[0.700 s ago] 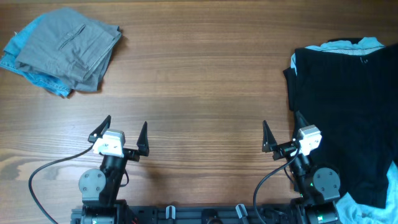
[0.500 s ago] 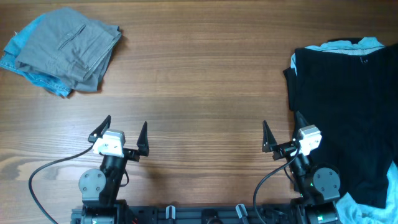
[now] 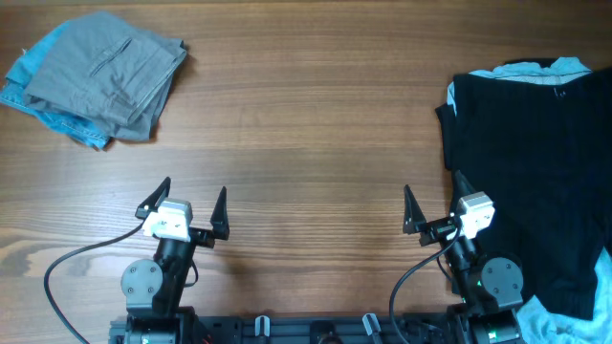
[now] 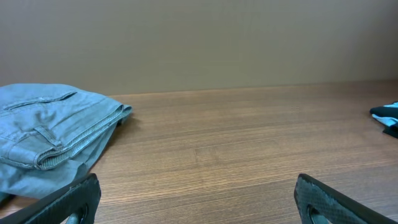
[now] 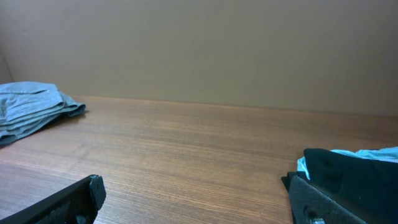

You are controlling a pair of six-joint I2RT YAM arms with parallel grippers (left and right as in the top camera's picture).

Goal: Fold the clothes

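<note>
I will next grab the black garment [image 3: 535, 182] with my right gripper by its far corner nearest the middle of the table, to pull it off the T-shirt for folding.
A large black garment [image 3: 535, 182] lies spread at the right of the table over a pale blue-grey T-shirt [image 3: 535, 69]; its edge shows in the right wrist view [image 5: 336, 168]. Folded grey trousers [image 3: 105, 72] lie on a blue denim piece [image 3: 53, 119] at the far left; they also show in the left wrist view [image 4: 43, 130]. My left gripper [image 3: 188, 203] is open and empty at the front left. My right gripper [image 3: 435, 205] is open and empty at the front right, its right finger at the black garment's edge.
A wooden table [image 3: 306, 124] spans the view. A black cable [image 3: 72, 263] runs from the left arm's base. A plain wall [image 4: 199, 43] stands behind the table's far edge.
</note>
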